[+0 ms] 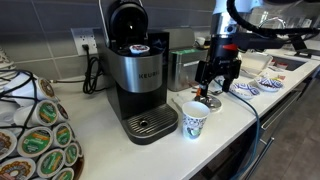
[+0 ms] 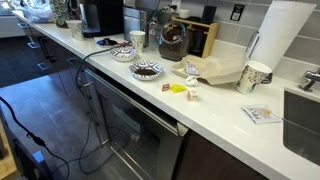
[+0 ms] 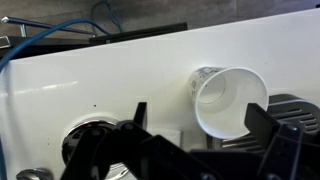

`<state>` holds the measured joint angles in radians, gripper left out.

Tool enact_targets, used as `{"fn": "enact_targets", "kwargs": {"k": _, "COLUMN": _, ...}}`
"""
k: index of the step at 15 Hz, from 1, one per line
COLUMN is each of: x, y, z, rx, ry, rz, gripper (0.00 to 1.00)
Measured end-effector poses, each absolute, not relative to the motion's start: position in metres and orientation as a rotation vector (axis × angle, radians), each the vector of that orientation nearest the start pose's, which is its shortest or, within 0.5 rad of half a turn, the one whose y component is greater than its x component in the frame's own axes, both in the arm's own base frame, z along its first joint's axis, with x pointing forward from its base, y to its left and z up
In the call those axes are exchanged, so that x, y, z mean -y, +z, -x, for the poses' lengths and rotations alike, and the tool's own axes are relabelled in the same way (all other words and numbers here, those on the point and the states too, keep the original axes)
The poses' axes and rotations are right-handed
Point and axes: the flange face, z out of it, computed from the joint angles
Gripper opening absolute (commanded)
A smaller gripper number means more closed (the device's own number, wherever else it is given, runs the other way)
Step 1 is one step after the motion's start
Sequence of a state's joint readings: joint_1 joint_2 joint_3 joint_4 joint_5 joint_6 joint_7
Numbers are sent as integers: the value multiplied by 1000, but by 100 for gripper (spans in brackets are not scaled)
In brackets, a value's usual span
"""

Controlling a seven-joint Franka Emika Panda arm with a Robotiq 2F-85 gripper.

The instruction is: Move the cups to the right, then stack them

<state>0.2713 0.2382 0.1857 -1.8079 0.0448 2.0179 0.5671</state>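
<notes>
I need to grip the paper cup with my gripper by its rim, on the side facing the round metal thing, so the cup's bottom stays free to stack into another cup.
One white paper cup [image 1: 195, 120] with a blue-green print stands upright on the white counter, in front of the coffee machine's right corner. In the wrist view the same cup [image 3: 230, 100] shows from above, empty. My gripper [image 1: 217, 92] hangs just above and beside it. In the wrist view its fingers [image 3: 202, 115] are open, and the cup lies between them, close to the right-hand finger. Nothing is held. A small white cup [image 2: 137, 40] stands far down the counter in an exterior view. I cannot make out a second cup near the gripper.
The black and silver Keurig machine [image 1: 140, 80] stands next to the cup, its drip tray [image 3: 295, 105] by the gripper. A round metal thing [image 3: 90, 140] lies under the gripper. Patterned dishes [image 1: 245, 88] and a pod rack [image 1: 35, 140] sit on the counter.
</notes>
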Motion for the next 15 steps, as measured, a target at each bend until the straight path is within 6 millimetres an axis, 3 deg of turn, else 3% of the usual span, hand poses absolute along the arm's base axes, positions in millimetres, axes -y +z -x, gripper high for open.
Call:
{"fn": "enact_targets", "kwargs": {"k": 9, "x": -280, "y": 361, "z": -574, "rx": -120, "ry": 22, "rz": 3079, "gripper": 97}}
{"fn": "enact_targets", "kwargs": {"k": 10, "x": -280, "y": 357, "z": -574, "rx": -116, "ry": 29, "rz": 3081, "gripper": 76}}
{"fn": "enact_targets", "kwargs": {"k": 12, "x": -277, "y": 352, "z": -575, "rx": -116, "ry": 40, "rz": 3084, "gripper": 71}}
{"fn": "enact_targets", "kwargs": {"k": 15, "x": -274, "y": 349, "z": -576, "rx": -123, "ry": 46, "rz": 3088, "gripper": 45}}
